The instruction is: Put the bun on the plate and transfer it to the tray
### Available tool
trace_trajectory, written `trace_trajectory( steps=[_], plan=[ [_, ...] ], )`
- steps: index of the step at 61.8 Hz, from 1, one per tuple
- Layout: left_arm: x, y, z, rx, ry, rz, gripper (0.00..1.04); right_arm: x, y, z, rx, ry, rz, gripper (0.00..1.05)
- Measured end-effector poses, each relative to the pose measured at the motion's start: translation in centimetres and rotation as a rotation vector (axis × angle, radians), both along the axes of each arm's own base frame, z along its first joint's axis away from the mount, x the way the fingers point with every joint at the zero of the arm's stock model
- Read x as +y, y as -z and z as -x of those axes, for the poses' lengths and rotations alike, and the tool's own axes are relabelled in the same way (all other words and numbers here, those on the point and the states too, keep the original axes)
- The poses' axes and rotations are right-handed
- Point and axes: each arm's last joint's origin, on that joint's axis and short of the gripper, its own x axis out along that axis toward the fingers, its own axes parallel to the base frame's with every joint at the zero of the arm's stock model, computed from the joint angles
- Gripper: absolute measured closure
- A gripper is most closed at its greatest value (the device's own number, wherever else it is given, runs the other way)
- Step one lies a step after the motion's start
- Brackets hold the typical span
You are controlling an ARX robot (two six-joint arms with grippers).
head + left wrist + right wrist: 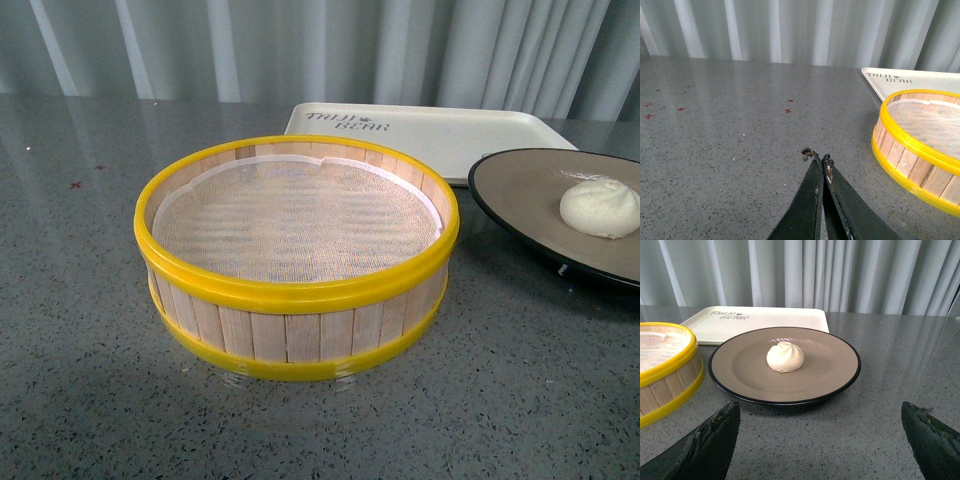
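My right gripper will carry the bun to the cream tray (760,320), so next it will grab the plate by its black rim (788,402).
The cream-white bun (600,207) (785,358) rests on the grey-brown, black-rimmed plate (520,185) (740,365) at the table's right. Behind it lies the cream tray (460,135) (760,320) (920,82), bare. My right gripper (820,412) stands open on the near side of the plate, its dark fingers (710,442) spread wide over the tabletop with nothing between them. My left gripper (816,156) is shut on nothing, over bare table to the left of the steamer basket. Neither gripper shows in the front view.
A yellow-rimmed wooden steamer basket (295,255) (920,150) (665,370) with a white cloth liner stands in the middle, nothing in it. Small red marks (788,110) dot the grey speckled table. A pale curtain hangs behind the table.
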Motion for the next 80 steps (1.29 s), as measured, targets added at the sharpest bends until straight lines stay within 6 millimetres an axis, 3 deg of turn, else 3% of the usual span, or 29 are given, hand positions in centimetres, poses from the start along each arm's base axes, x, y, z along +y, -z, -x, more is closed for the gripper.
trace_trajectory(
  steps=[46, 72, 77, 80],
  plan=[
    [0.0, 0.4, 2.0, 0.006, 0.001, 0.001, 1.00, 0.0, 0.0, 0.0, 0.000, 0.000, 0.000, 0.09],
    [0.0, 0.4, 2.0, 0.006, 0.000, 0.000, 0.27, 0.0, 0.0, 0.0, 0.000, 0.000, 0.000, 0.09],
    [0.0, 0.4, 2.0, 0.006, 0.001, 0.000, 0.06, 0.0, 0.0, 0.0, 0.000, 0.000, 0.000, 0.09],
    [0.0, 0.4, 2.0, 0.006, 0.000, 0.000, 0.07, 0.0, 0.0, 0.0, 0.000, 0.000, 0.000, 0.09]
  ],
)
